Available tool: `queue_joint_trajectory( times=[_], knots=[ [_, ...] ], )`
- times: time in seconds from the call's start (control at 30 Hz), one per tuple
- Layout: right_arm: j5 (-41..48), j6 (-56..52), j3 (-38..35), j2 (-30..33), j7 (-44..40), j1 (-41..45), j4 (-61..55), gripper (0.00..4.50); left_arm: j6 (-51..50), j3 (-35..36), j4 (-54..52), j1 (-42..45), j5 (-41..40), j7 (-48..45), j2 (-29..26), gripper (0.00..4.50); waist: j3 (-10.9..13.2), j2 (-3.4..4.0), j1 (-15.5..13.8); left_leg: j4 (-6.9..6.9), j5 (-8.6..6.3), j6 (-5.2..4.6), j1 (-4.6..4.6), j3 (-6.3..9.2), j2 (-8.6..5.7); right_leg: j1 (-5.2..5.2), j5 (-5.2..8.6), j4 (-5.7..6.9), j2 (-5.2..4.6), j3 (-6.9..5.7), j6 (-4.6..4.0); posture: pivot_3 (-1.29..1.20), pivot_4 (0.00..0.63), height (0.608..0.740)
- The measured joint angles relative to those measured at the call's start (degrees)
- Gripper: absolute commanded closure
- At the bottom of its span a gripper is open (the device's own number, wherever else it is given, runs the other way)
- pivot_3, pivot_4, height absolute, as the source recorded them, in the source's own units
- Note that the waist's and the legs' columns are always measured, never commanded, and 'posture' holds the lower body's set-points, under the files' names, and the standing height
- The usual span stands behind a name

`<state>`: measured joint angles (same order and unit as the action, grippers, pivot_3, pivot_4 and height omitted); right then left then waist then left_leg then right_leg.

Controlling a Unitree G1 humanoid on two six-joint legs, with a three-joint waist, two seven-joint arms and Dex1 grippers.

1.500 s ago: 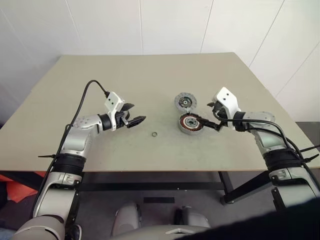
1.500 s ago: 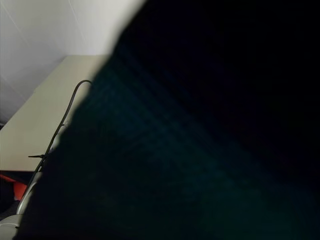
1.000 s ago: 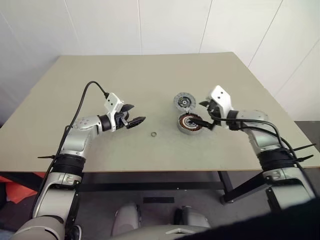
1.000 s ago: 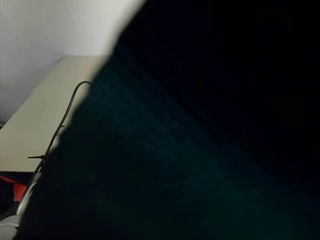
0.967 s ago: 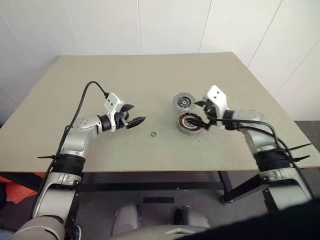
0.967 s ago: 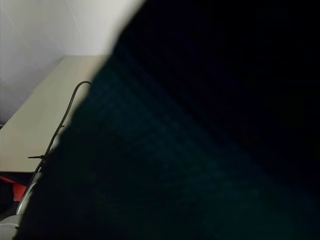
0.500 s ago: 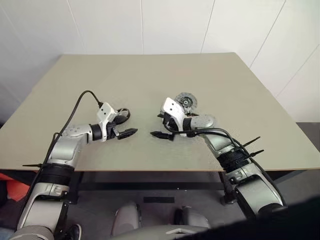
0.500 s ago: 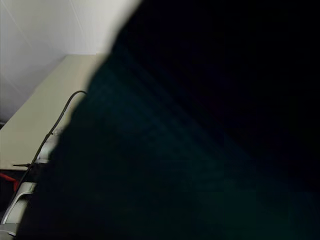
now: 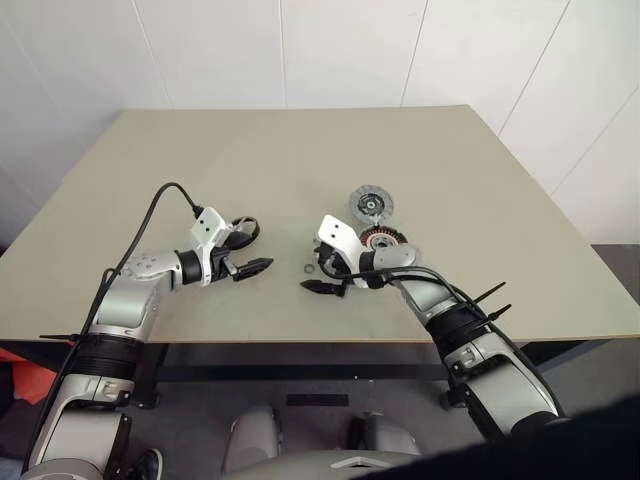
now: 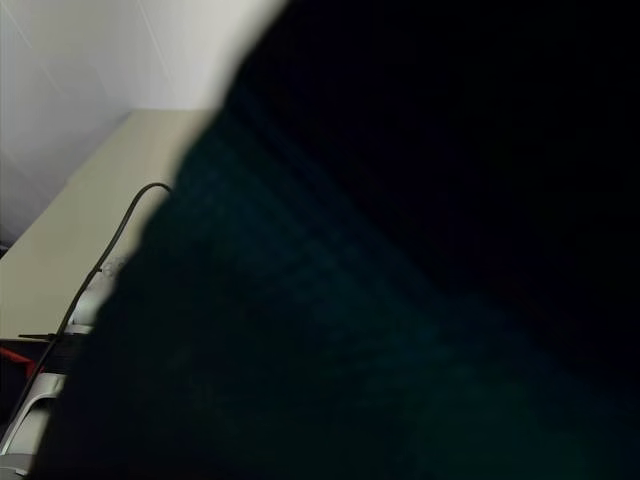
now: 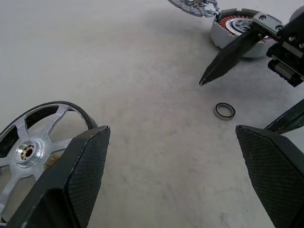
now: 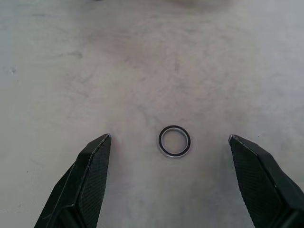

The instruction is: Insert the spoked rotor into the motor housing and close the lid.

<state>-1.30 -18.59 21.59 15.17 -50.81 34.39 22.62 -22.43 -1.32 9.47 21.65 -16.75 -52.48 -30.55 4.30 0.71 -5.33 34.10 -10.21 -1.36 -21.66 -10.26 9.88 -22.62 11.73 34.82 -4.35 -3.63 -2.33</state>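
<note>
I should close my right gripper on the small metal ring (image 9: 309, 268) (image 12: 174, 141) now, because its fingers are beside the ring, low at the table.
The spoked rotor (image 11: 33, 152), silvery with a dark rim, lies flat on the table just outside one finger of my left gripper (image 9: 250, 252), which is open and empty. The motor housing (image 9: 384, 238), with copper windings, sits right of centre, partly behind my right arm. Beyond it lies the lid (image 9: 372, 203), a flat grey disc. My right gripper (image 12: 169, 137) is open, low over the table, with a tiny metal ring (image 12: 174, 141) lying between its fingertips, untouched.
The beige table (image 9: 200, 160) has wide bare room at the back and on the left. Both grippers point toward each other near the front middle, a short gap apart. The front edge runs close below them.
My right gripper swung left from beside the motor housing and sank until it straddled the tiny ring. My left gripper drew back a little to the left and lower.
</note>
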Motion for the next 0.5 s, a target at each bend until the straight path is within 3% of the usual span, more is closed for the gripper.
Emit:
queue_joint_trajectory(
  times=[0.17, 0.27, 0.43, 0.5],
  knots=[
    [-0.02, -0.41, -0.18, -0.19, 0.07, 0.0, 0.56, 0.0, 0.21, 0.0, -0.01, 0.0, 0.01, 0.3, 0.0, 0.01, 0.0, -0.01, 0.03, -0.01, 0.0, 0.0, 0.21, 0.0, 0.0, 0.2, 0.04, -0.01, 0.0, 0.0, 0.07, 0.0, 0.0, 0.74],
    [0.06, -0.4, -0.27, -0.42, 0.18, -0.01, 1.12, 0.63, 0.51, -0.01, -0.01, 0.0, 0.08, 0.42, 0.0, 0.0, 0.0, 0.0, 0.02, -0.02, -0.01, 0.01, 0.41, 0.01, 0.0, 0.36, 0.21, -0.02, 0.0, 0.0, 0.35, 0.0, 0.0, 0.74],
    [0.18, -0.59, 0.02, -0.9, -0.38, -0.23, 1.31, 2.32, 0.96, -0.03, -0.01, 0.0, 0.2, 0.57, 0.0, 0.0, 0.0, 0.0, 0.02, -0.01, -0.01, 0.02, 0.55, 0.04, -0.02, 0.46, 0.22, -0.02, 0.0, 0.01, 0.37, 0.0, 0.0, 0.74],
    [0.14, -0.56, 0.09, -0.9, -0.43, -0.23, 1.34, 2.58, 0.98, -0.03, -0.01, -0.02, 0.23, 0.8, 0.0, 0.0, 0.0, 0.0, 0.0, -0.01, -0.01, 0.03, 0.56, 0.06, -0.04, 0.48, 0.22, -0.02, -0.01, 0.01, 0.37, 0.0, 0.0, 0.74]
  ],
)
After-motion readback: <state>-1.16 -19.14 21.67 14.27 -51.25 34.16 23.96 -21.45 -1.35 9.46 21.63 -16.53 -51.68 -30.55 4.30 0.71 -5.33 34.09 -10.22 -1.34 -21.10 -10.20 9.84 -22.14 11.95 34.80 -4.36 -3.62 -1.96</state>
